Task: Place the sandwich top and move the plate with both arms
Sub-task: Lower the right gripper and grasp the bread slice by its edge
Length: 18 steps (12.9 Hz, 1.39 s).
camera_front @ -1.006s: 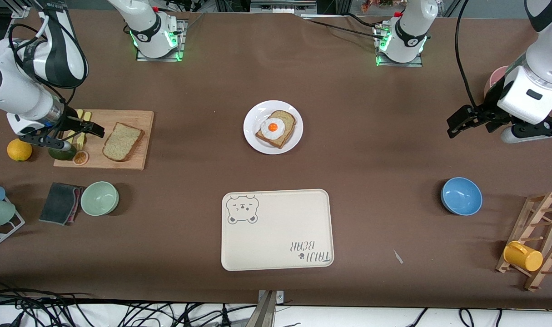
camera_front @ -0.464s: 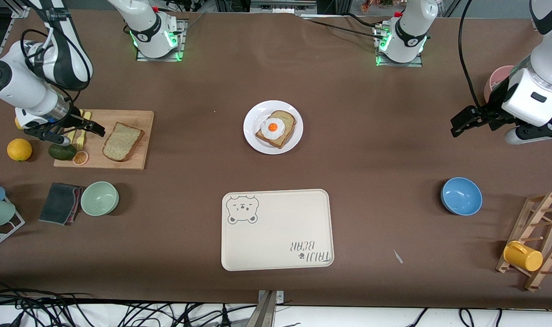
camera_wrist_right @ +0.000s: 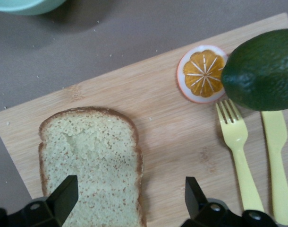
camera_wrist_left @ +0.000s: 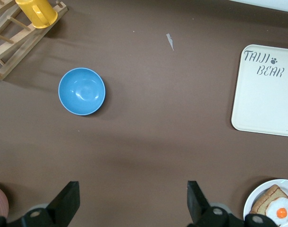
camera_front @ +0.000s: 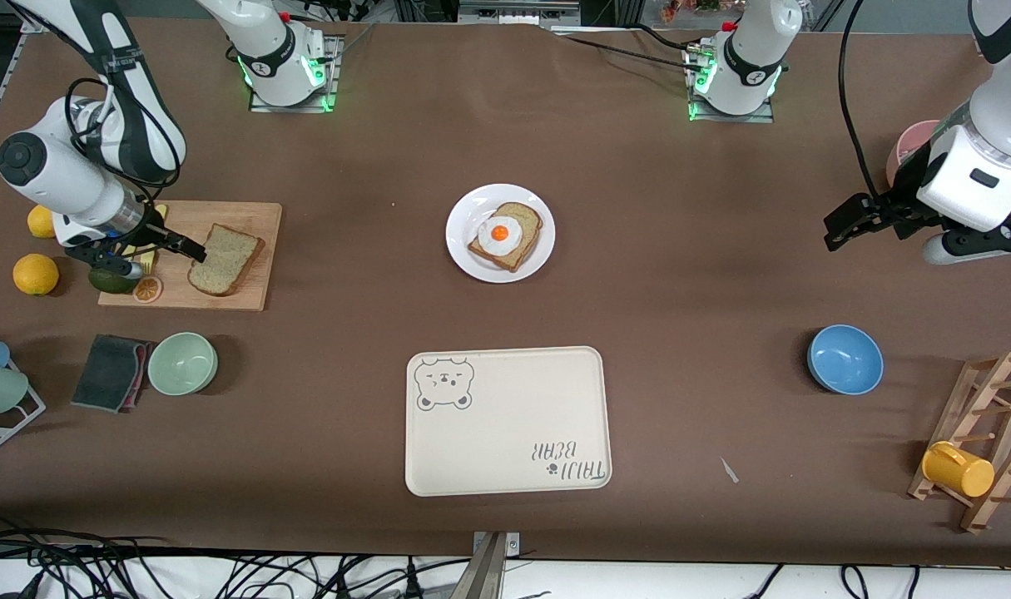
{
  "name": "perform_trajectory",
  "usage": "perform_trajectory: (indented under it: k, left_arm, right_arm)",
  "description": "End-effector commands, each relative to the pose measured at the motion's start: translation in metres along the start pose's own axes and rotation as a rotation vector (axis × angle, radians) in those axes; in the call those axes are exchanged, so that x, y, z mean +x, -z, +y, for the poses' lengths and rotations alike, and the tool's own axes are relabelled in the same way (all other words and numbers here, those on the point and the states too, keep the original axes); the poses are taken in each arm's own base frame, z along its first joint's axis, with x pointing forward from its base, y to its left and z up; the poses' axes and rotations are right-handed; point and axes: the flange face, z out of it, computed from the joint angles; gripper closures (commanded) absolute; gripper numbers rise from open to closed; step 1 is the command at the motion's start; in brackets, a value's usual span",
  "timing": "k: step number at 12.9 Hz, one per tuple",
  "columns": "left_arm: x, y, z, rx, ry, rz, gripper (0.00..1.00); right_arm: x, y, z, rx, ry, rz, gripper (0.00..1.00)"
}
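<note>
The slice needs to go over the fried egg (camera_front: 505, 235). My right gripper should hold the slice by its crust edge (camera_front: 199, 261) for that.
The sandwich top (camera_front: 225, 259), a speckled wholegrain slice, lies flat on a wooden cutting board (camera_front: 247, 216) at the right arm's end of the table. My right gripper (camera_front: 172, 260) is open over the board, with the slice's crust edge between its fingers in the right wrist view (camera_wrist_right: 129, 189); the slice (camera_wrist_right: 89, 156) lies untouched below. The white plate (camera_front: 463, 241) sits mid-table with a toast slice bearing a fried egg (camera_front: 505, 235). My left gripper (camera_front: 838, 233) is open and empty (camera_wrist_left: 133, 194) over bare table at the left arm's end; the plate (camera_wrist_left: 253, 202) shows at that view's corner.
On the board lie an avocado (camera_front: 112, 280), an orange slice (camera_front: 147, 289) and a yellow fork and knife. A green bowl (camera_front: 182, 363) and dark cloth (camera_front: 110, 371) lie nearer the camera. The bear tray (camera_front: 509, 420), blue bowl (camera_front: 844, 358) and a rack with a yellow mug (camera_front: 957, 468) are also nearer.
My right gripper has moved over the cutting board toward the bread slice and now reaches its edge. The left arm has hardly moved.
</note>
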Motion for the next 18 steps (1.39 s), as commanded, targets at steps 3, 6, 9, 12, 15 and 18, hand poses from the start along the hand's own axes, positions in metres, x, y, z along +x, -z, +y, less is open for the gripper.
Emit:
perform_trajectory:
  k: [3, 6, 9, 12, 15, 18]
  left_arm:
    - [0.001, 0.006, 0.003, 0.005, 0.006, -0.002, 0.0]
    - [0.002, 0.006, 0.002, 0.005, 0.007, -0.002, 0.0]
    - [0.001, 0.006, 0.003, 0.005, 0.006, -0.002, 0.0]
    - [0.002, 0.006, 0.002, 0.005, 0.007, -0.002, 0.0]
    - [0.001, 0.006, 0.003, 0.006, 0.006, -0.003, 0.0]
    - [-0.001, 0.007, 0.011, 0.005, -0.005, -0.002, 0.0]
  right_arm:
    - [0.0, -0.011, 0.0, 0.013, -0.012, 0.014, 0.0]
    - [-0.01, -0.021, 0.002, 0.012, 0.055, 0.056, 0.02]
    - [-0.01, -0.027, 0.005, 0.009, 0.058, 0.058, 0.1]
    - [-0.012, -0.04, 0.008, 0.036, -0.012, 0.038, 0.1]
    - [-0.012, -0.04, 0.006, 0.038, -0.004, 0.037, 0.09]
    - [-0.012, -0.04, 0.006, 0.037, -0.001, 0.038, 0.18]
